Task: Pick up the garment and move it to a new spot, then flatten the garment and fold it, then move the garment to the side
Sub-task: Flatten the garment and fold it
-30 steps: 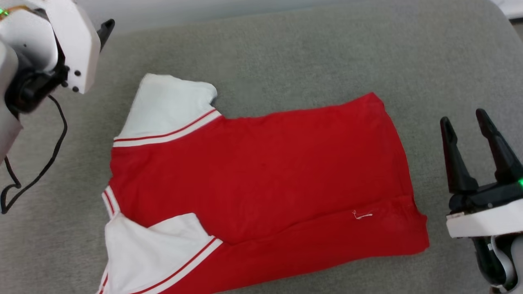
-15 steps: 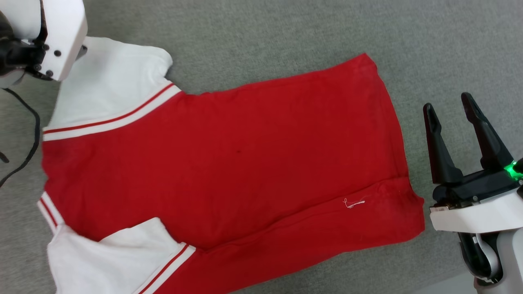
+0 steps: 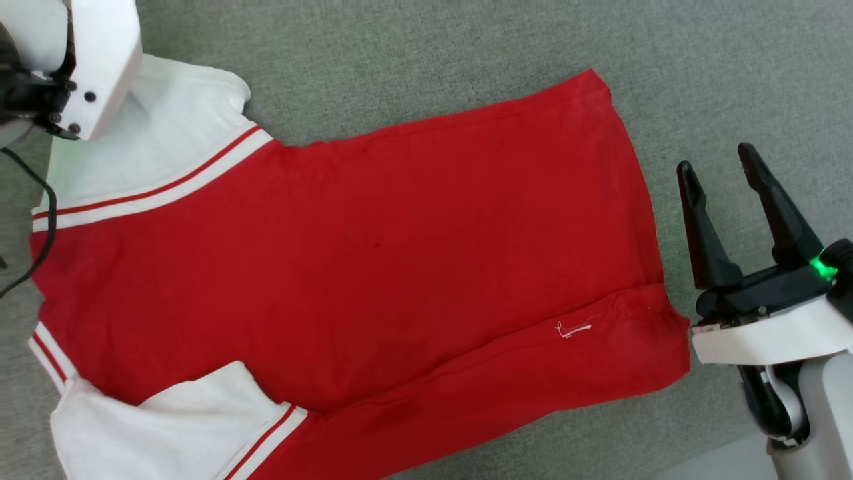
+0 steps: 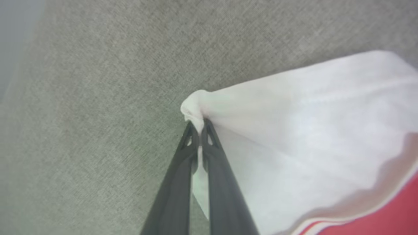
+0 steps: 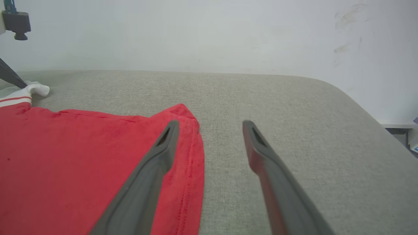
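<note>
My right gripper is set to grab the garment next by its raised hem corner [image 3: 593, 83], because that corner stands up while the red body [image 3: 448, 248] lies spread flat.
The garment [image 3: 373, 260], a red T-shirt with white sleeves and striped trim, lies spread flat on a grey cushioned surface [image 3: 426, 60], plain side up. In the left wrist view my left gripper [image 4: 198, 125] is shut on a bunched corner of the far white sleeve [image 4: 294, 107]. Its white housing [image 3: 93, 60] covers that sleeve's tip in the head view. My right gripper [image 3: 723, 177] stands open just off the garment's hem. Seen from the right wrist, its left finger [image 5: 156, 163] hangs over the red hem [image 5: 186, 156] and the other over bare cushion.
The grey cushion ends at a rounded edge [image 5: 352, 98] on the right, with a pale wall [image 5: 196, 32] behind it. A black cable [image 3: 33, 200] hangs from my left arm beside the garment's collar end.
My left gripper has come down onto the far sleeve and closed on its corner. The head camera tilted down and shifted, so the garment sits further left. The right gripper stays open.
</note>
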Controlling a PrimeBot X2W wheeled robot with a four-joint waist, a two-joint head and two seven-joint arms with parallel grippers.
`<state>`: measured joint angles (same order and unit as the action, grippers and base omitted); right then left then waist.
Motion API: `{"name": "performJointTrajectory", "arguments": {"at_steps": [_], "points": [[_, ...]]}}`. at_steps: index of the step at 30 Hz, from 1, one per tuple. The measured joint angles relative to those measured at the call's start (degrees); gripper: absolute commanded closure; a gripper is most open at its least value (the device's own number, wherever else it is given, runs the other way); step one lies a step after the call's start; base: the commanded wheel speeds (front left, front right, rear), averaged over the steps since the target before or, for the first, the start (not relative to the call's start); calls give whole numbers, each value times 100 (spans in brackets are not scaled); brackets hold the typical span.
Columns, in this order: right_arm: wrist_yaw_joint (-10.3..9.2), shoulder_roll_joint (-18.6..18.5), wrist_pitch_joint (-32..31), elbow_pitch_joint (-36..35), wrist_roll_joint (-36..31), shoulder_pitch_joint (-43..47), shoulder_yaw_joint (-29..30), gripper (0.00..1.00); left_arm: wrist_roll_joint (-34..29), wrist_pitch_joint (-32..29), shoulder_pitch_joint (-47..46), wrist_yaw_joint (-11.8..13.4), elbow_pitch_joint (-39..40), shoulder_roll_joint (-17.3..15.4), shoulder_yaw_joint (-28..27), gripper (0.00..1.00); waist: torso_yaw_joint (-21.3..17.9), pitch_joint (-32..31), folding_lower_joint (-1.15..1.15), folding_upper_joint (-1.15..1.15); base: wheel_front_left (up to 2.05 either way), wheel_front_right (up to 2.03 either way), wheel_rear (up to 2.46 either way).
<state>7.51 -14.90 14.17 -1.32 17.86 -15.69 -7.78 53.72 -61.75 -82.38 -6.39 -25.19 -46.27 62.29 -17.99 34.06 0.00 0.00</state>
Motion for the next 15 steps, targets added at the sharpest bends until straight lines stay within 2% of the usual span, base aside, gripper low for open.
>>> {"name": "performJointTrajectory", "arguments": {"at_steps": [5, 9, 13, 15], "points": [[0, -335, -25, -1, -80, -340, -8, 0, 101, 301, 236, -12, 18, -15, -18, 100, 89, -291, 0, 0, 0, 0, 0], [0, -764, -390, -79, -120, -769, -3, 0, 197, 600, 362, -19, 163, 43, -71, 100, 222, -567, 0, 0, 0, 0, 0], [0, -1343, -1357, -89, -136, -1208, -263, 0, 210, 834, 459, -52, 433, 124, -36, 100, 461, -775, 0, 0, 0, 0, 0], [1, -1668, -2068, 4, 120, -1475, -503, 0, 198, 915, 471, -67, 598, 142, 15, 100, 595, -858, 0, 0, 0, 0, 0]]}}
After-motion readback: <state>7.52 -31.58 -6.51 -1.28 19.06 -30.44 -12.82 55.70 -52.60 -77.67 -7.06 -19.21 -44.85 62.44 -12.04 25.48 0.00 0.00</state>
